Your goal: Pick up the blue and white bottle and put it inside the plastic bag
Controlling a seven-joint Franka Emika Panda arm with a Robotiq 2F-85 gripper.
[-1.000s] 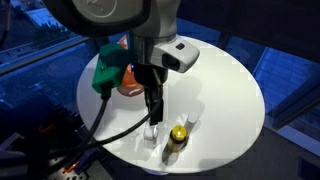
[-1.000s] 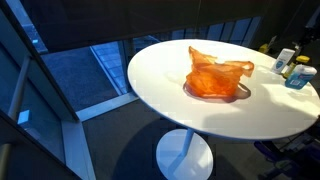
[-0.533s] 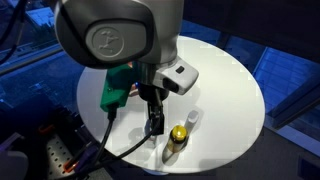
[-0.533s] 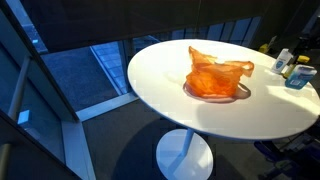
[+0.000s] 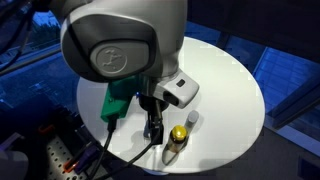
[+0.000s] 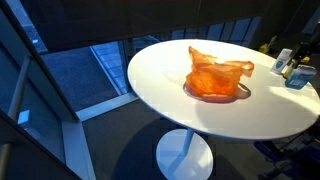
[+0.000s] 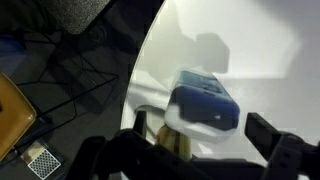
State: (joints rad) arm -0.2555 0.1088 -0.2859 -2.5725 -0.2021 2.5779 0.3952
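My open fingers reach only the bottle's top, with gaps beside it, so it is too early to close before my gripper comes down around the bottle (image 6: pixel 300 77) (image 7: pixel 203 105).
In the wrist view the blue and white bottle (image 7: pixel 205 103) stands on the white table, between my two dark fingers. My gripper (image 7: pixel 200 132) is open around it, with a gap on each side. In an exterior view my gripper (image 5: pixel 152 126) hangs low over the table's near edge and hides the bottle. The orange plastic bag (image 6: pixel 215 75) lies crumpled in the middle of the round table. It is hidden behind my arm in the exterior view that shows my gripper.
A yellow-capped bottle (image 5: pixel 177 139) stands right beside my gripper and also shows in the wrist view (image 7: pixel 176 142). A small white bottle (image 5: pixel 190 118) stands just behind it. The bottles sit close to the table's edge (image 6: pixel 292 68). A green part with a cable (image 5: pixel 116 101) hangs from my arm.
My arm has come down and closer to the camera, lowering the open gripper around the bottle. The orange bag is now hidden behind the arm.
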